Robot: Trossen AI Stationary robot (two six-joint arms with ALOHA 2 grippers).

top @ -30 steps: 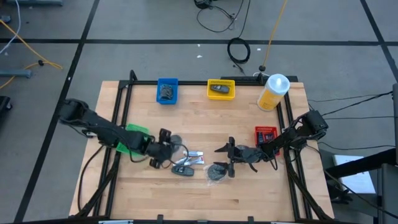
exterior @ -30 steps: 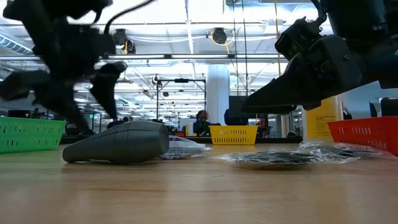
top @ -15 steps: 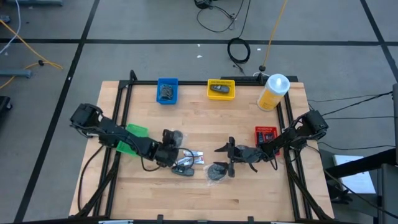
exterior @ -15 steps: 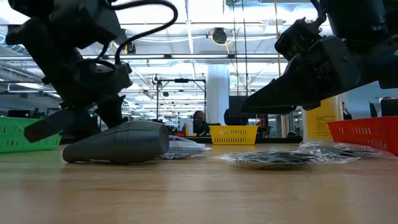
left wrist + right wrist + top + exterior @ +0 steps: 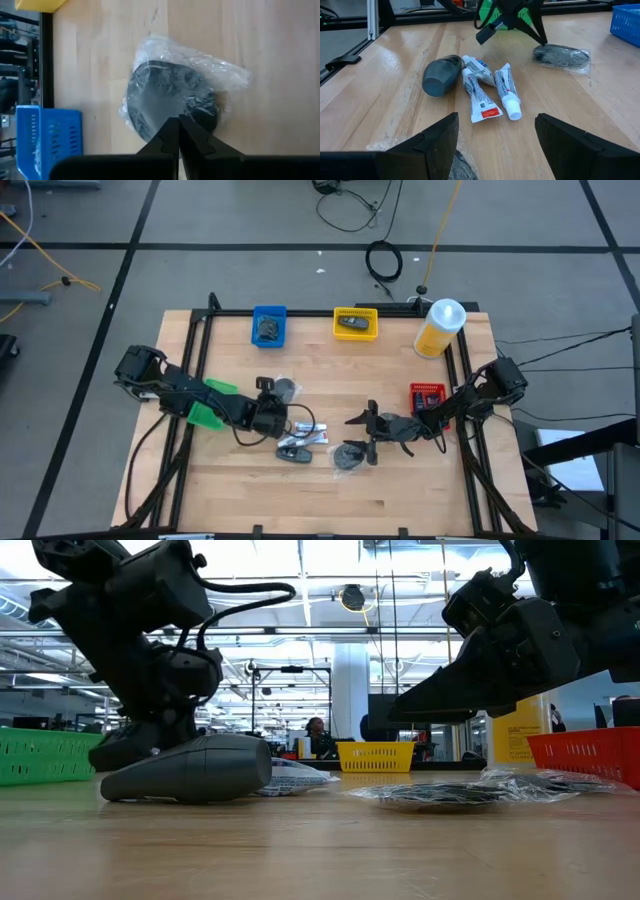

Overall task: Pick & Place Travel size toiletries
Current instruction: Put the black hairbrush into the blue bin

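My left gripper is shut at the edge of the wrapped hairbrush [image 5: 162, 95], which still lies flat on the table. It should open next and close on the hairbrush again, then lift the hairbrush and bring it to my right gripper.
A flat dark hairbrush in clear wrap [image 5: 170, 97] lies on the wooden table [image 5: 400, 490], left of centre [image 5: 287, 390]. My left gripper [image 5: 178, 122] is shut and slants down at the hairbrush's near rim. Closer to the table's near edge lie a dark oblong bottle [image 5: 440, 75] and several slim white tubes [image 5: 482, 92]. A second wrapped hairbrush [image 5: 350, 457] lies right of them. My right gripper [image 5: 495, 130] hovers open just above it and points toward the bottle and tubes. My left gripper's shut fingertips [image 5: 172, 131] meet at the near rim of the first wrapped hairbrush [image 5: 177, 112], slanting down from the table's left. I cannot tell whether any clear wrap is caught between them. The first hairbrush lies flat on the table.
A blue tray [image 5: 268, 326] and a yellow tray [image 5: 355, 324] stand at the far edge, with a tall yellow bottle [image 5: 440, 328] at the far right. A red tray [image 5: 428, 398] sits on the right and a green tray [image 5: 210, 408] under the left arm.
My left gripper has come down and gone toward the table's far edge, onto the first wrapped hairbrush. It has tipped and rolled on the way, and its fingers have shut. My right gripper has kept still.
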